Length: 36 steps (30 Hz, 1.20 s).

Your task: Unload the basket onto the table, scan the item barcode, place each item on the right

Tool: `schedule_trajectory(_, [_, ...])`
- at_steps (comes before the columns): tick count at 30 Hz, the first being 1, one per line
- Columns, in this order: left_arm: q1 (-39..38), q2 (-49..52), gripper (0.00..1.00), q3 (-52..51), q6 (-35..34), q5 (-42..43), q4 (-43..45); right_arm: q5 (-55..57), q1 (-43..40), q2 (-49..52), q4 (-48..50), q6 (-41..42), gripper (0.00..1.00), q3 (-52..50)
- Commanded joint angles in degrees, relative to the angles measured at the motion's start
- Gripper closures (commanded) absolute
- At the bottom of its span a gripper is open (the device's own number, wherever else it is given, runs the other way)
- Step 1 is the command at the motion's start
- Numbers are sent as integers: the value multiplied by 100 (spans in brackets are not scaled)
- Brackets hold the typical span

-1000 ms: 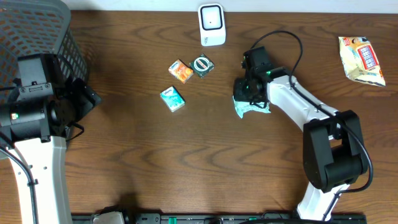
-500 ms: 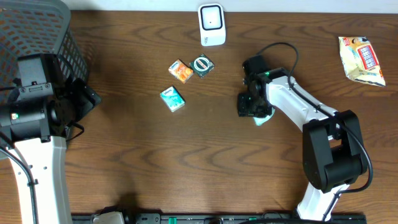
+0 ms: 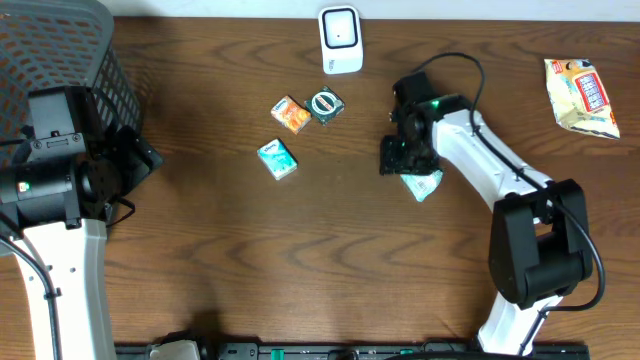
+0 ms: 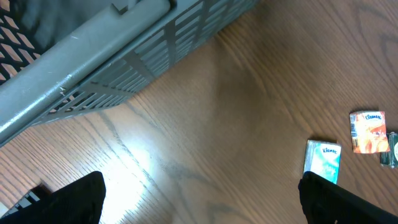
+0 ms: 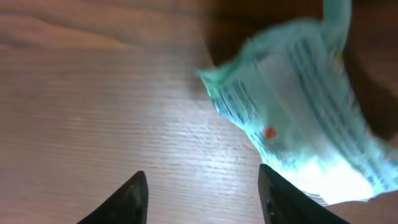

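I will next use my right gripper to pick up the crumpled teal packet [image 3: 423,185] [image 5: 298,106] across its middle. The printed end will stay uncovered, so the barcode can be scanned.
A crumpled teal packet [image 3: 423,185] lies on the wooden table just below my right gripper [image 3: 404,156]. In the right wrist view the teal packet [image 5: 298,106] shows printed lines and sits up and to the right of the right gripper [image 5: 202,186], which is open with only bare table between its fingers. The white scanner [image 3: 340,40] stands at the table's back edge. My left gripper [image 4: 202,205] hangs open over bare wood near the basket.
A grey basket [image 3: 60,50] fills the back left corner. An orange pack [image 3: 290,114], a dark pack [image 3: 326,105] and a teal tissue pack [image 3: 277,159] lie left of the right arm. A snack bag [image 3: 582,95] lies at far right.
The right gripper's jaws have widened and the teal packet now lies free on the table, a little lower right of where it was. The left arm has not moved.
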Motion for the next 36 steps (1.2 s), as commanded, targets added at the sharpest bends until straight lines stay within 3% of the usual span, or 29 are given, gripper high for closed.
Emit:
schedule_trajectory(1, [20, 0, 2, 13, -52, -17, -7, -483, -328, -96, -35, -531, 47, 411])
schedule_trajectory(3, [20, 0, 2, 13, -52, -17, -4, -612, -564, -96, -26, -551, 42, 507])
schedule_trajectory(10, [20, 0, 2, 13, -52, -17, -7, -881, -1364, -74, 138, -1906, 31, 511])
schedule_trajectory(19, [20, 0, 2, 13, -52, -17, -7, -1331, -1543, 179, -9, -2520, 36, 435])
schedule_trajectory(36, [20, 0, 2, 13, -52, -17, -7, -1482, -1534, 962, -59, -2522, 40, 389])
